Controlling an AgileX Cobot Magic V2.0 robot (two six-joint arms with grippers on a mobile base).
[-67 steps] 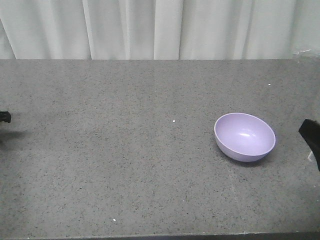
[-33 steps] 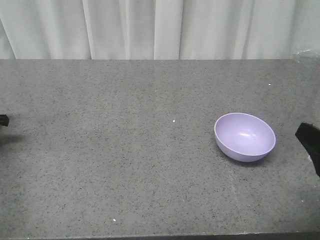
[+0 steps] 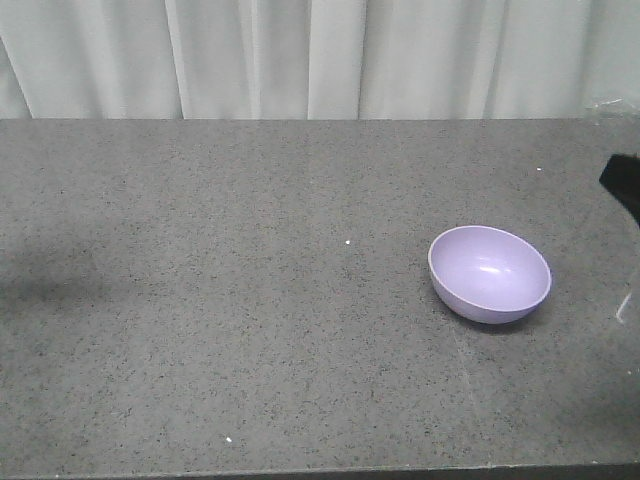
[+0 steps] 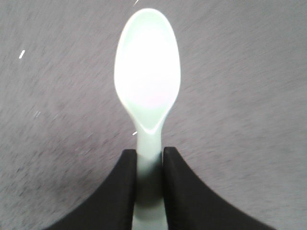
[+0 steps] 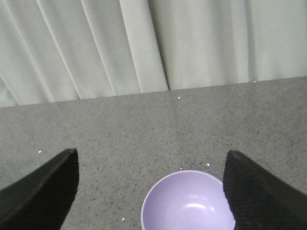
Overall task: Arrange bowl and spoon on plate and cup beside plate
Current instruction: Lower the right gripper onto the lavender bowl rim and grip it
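The robot's right gripper will take hold of the lavender bowl (image 3: 490,273) by its rim (image 3: 543,262) next, to set the bowl upright on the plate.
The lavender bowl (image 3: 490,273) sits upright and empty on the right part of the grey table (image 3: 250,300). A pale mint spoon (image 4: 147,67) hangs above the table, its scoop pointing away, with my left gripper (image 4: 149,155) shut on its handle. My right gripper (image 5: 151,153) is open and wide above the bowl (image 5: 188,203), which lies low between the fingers, nearer the right one. Only a dark corner of the right gripper (image 3: 624,183) shows at the front view's right edge. The left gripper is outside the front view. The plate and the cup are out of view.
Pale curtains (image 3: 320,55) hang behind the table's far edge. A dark front edge (image 3: 320,472) bounds the table at the bottom of the front view. A soft shadow (image 3: 45,280) lies on the left of the table.
The left gripper's tip has slipped out of the front view at the left edge. The right gripper's dark corner has moved up along the right edge, farther back than the bowl.
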